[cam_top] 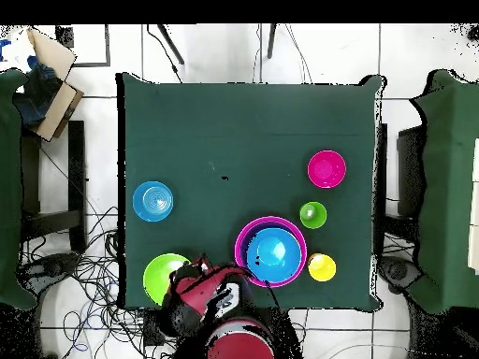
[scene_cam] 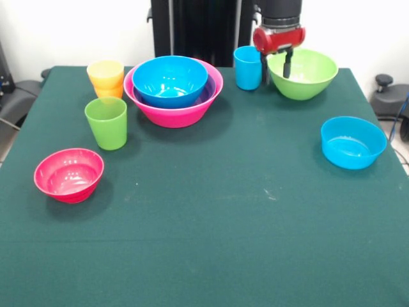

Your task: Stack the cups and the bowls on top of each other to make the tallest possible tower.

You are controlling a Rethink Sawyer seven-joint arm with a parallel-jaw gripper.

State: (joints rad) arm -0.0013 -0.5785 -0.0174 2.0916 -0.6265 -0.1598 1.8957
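The light green bowl is far wider than the robot's open fingers, so the gripper should next grab the light green bowl by the thin side at its rim.
My gripper [scene_cam: 276, 69] is at the table's far right, open, with one finger inside the light green bowl [scene_cam: 305, 78] and the other outside its rim, next to the blue cup [scene_cam: 247, 67]. The tower is the large pink bowl [scene_cam: 174, 110] holding a purple bowl [scene_cam: 211, 91] and a blue bowl [scene_cam: 170, 80]. A yellow cup [scene_cam: 106, 72] sits in the orange cup [scene_cam: 110, 92] to its left. The green cup [scene_cam: 107, 123], the red-pink bowl [scene_cam: 69, 174] and the light blue bowl [scene_cam: 353, 142] stand alone. No large orange bowl shows. In the overhead view the gripper [cam_top: 192, 276] touches the green bowl [cam_top: 162, 278].
The table is covered with dark green cloth [scene_cam: 211, 243]. The robot's black pedestal [scene_cam: 198, 29] stands behind the far edge. A cardboard box [cam_top: 51, 75] and cables [cam_top: 84, 280] lie on the floor beside the table.
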